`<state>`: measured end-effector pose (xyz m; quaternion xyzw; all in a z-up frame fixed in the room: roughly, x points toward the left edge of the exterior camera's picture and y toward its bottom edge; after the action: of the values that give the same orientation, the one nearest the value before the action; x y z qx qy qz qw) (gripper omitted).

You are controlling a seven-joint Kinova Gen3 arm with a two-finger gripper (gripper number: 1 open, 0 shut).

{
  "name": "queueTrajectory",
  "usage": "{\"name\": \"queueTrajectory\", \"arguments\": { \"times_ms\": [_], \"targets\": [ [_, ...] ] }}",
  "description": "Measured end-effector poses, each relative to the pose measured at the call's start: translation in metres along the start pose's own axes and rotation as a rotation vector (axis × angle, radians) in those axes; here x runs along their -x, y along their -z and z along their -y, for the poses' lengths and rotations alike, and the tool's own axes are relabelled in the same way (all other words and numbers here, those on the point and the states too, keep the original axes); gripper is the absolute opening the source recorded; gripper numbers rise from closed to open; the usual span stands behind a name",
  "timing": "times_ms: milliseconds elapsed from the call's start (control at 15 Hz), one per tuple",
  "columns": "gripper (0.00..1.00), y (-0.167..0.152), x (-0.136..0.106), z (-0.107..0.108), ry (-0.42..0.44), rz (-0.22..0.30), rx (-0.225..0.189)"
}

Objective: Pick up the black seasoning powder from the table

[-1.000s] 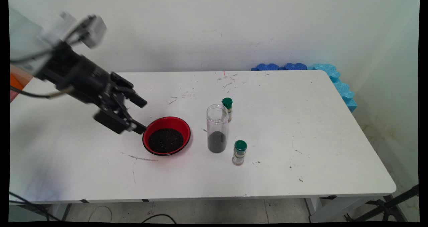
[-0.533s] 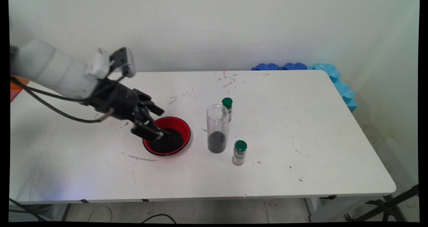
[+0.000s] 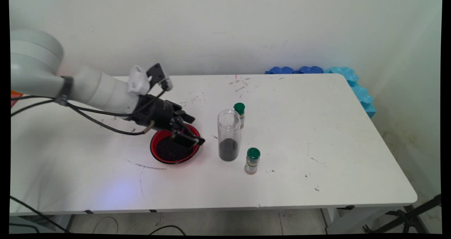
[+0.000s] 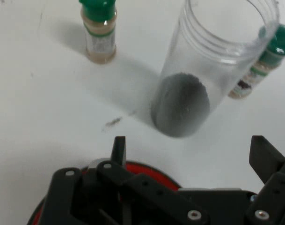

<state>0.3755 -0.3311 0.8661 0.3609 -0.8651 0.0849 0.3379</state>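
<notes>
I should next grab the jar by its lower body (image 3: 228, 148) with my gripper, so that the tall clear jar's opening (image 3: 229, 117) stays free for the dark grains.
My gripper (image 3: 195, 130) is open and holds nothing. It hangs low over the right side of a red bowl (image 3: 153, 148) that holds dark grains. Just to its right stands a tall clear jar (image 3: 229, 135) with a layer of dark grains at the bottom. In the hand view the jar (image 4: 203, 70) is straight ahead of the open gripper (image 4: 191, 152). The bowl's red rim (image 4: 151, 168) shows under the linkage. Two small green-capped spice bottles flank the jar, one on the left (image 4: 99, 33) and one on the right (image 4: 264, 61).
In the main view one spice bottle (image 3: 239, 114) stands right behind the jar and the other (image 3: 252, 160) in front of it to the right. Blue foam pieces (image 3: 352, 84) lie along the table's far right edge. Black cables hang from the arm.
The arm has swung right and down, carrying the gripper from the bowl's left rim across the bowl to its right side, close to the jar. The gripper stayed open.
</notes>
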Motion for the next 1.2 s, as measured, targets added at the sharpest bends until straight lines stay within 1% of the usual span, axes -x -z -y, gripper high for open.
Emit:
{"name": "queueTrajectory", "arguments": {
  "times_ms": [267,667,1200],
  "targets": [
    [1.00,-0.024,-0.001,0.003,0.008,-0.032,0.018],
    [1.00,-0.049,-0.003,0.004,0.008,-0.067,0.048],
    [1.00,-0.066,-0.006,0.005,0.005,-0.095,0.077]
  ]
}}
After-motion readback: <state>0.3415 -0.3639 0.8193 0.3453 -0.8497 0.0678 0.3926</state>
